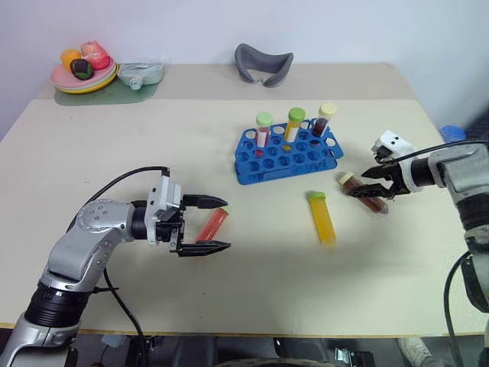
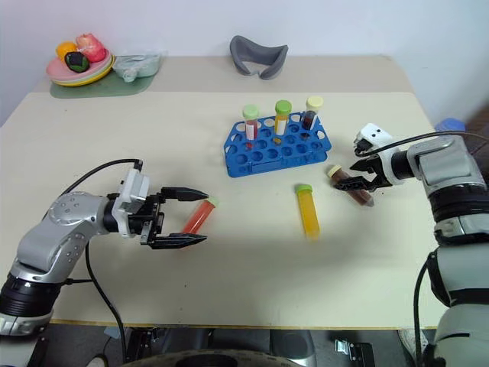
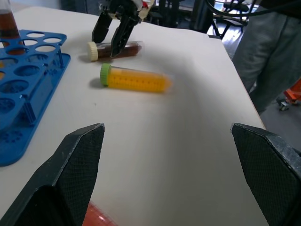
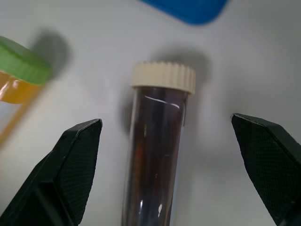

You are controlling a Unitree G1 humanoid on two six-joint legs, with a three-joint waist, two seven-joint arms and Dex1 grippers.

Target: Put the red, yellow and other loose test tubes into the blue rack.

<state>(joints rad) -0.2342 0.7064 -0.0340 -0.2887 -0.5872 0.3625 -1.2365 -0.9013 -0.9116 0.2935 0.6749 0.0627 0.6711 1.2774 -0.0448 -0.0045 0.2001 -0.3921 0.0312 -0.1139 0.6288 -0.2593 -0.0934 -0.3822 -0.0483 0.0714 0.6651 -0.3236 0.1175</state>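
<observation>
My right gripper's fingers are beside the dark brown tube [image 4: 156, 141] below its cream cap [image 4: 163, 76] and would hold the tube if they closed now, so I should close them.
The blue rack [image 1: 284, 157] stands mid-table with three capped tubes upright in its back row. A red tube [image 1: 212, 225] lies flat on the table below my left gripper [image 1: 217, 225], which is open above it without touching. Right of that, below the rack, lies the yellow tube [image 1: 322, 219] with its green cap. The dark brown tube [image 4: 157, 155] with a cream cap [image 1: 346, 179] lies right of the rack. My right gripper [image 1: 365, 184] hangs just above it, open, one finger on each side.
A plate of toy food [image 1: 84, 73] on a green mat and a teal dish [image 1: 141, 74] sit at the back left. A grey curved object [image 1: 263, 65] lies at the back centre. A person's grey trouser legs [image 3: 268, 47] stand beyond the table's near edge.
</observation>
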